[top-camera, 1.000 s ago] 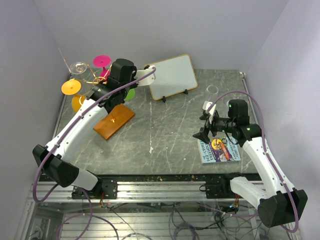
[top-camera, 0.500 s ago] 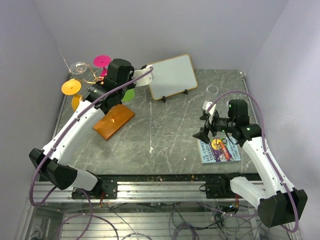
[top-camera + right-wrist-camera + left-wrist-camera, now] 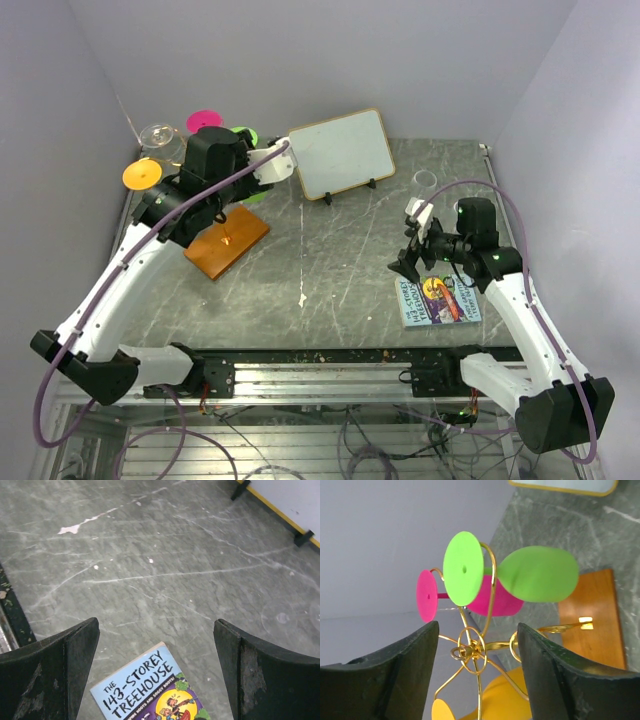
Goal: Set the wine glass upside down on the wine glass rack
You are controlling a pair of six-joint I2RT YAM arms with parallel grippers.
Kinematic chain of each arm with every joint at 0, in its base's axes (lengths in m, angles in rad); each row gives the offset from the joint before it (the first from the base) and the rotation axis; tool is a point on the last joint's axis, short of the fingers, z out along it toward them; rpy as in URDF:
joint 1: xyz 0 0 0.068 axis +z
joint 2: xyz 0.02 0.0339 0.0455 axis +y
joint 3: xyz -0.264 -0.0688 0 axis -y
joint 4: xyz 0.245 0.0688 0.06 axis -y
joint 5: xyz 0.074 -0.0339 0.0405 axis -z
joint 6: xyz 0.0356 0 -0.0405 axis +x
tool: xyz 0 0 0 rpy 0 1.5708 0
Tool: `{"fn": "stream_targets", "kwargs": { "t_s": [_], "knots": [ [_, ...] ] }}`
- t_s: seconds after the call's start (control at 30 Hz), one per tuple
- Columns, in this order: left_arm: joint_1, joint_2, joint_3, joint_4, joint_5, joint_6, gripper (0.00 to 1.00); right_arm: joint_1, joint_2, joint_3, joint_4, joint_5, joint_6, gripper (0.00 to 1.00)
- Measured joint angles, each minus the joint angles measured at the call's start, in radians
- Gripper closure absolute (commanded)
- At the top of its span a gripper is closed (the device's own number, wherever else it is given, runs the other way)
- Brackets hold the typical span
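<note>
The clear glass should be handed over to my left gripper by its foot, so my right gripper should next grab the clear glass by its rim (image 3: 425,179) (image 3: 314,614) and leave the foot free.
A green wine glass (image 3: 537,574) hangs upside down from a curled arm of the gold wire wine glass rack (image 3: 470,650), its round foot (image 3: 463,568) above the bowl. My left gripper (image 3: 477,630) is open just in front of the rack's top, with only gold wire between its fingers. It touches no glass. A pink glass (image 3: 492,602) and a yellow glass (image 3: 490,705) hang beside the green one. From above, the green foot (image 3: 244,133) shows behind my left wrist. My right gripper (image 3: 156,625) stands open above the table, holding nothing.
The rack's brown wooden base (image 3: 227,240) sits at the back left. A small whiteboard (image 3: 340,152) stands on an easel at the back. A clear glass (image 3: 424,182) stands upright behind my right gripper (image 3: 405,250). A blue paperback (image 3: 150,690) lies under it.
My left gripper has opened and drawn back from the rack, leaving the green glass hanging there. The left arm has swung frontward and leftward. The right arm has barely moved.
</note>
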Motion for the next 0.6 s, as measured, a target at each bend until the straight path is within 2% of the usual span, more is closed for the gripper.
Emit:
{"fn": "stream_targets", "kwargs": {
  "t_s": [0.13, 0.2, 0.4, 0.5, 0.6],
  "knots": [
    [0.0, -0.025, 0.032, -0.079, 0.121, -0.02, 0.06, 0.0, 0.0, 0.007, 0.028, 0.098, 0.055, 0.03],
    [0.0, -0.042, 0.06, -0.132, 0.213, -0.029, 0.03, -0.001, 0.002, 0.026, 0.042, 0.171, 0.093, 0.03],
    [0.0, -0.098, 0.105, -0.246, 0.421, -0.066, 0.0, -0.002, 0.03, 0.138, 0.094, 0.478, 0.19, 0.04],
    [0.0, -0.109, 0.107, -0.268, 0.471, -0.082, 0.0, -0.018, 0.079, 0.218, 0.114, 0.642, 0.233, 0.04],
    [0.0, -0.108, 0.104, -0.274, 0.489, -0.093, 0.0, -0.087, 0.123, 0.262, 0.125, 0.712, 0.259, 0.07]
  ]
}}
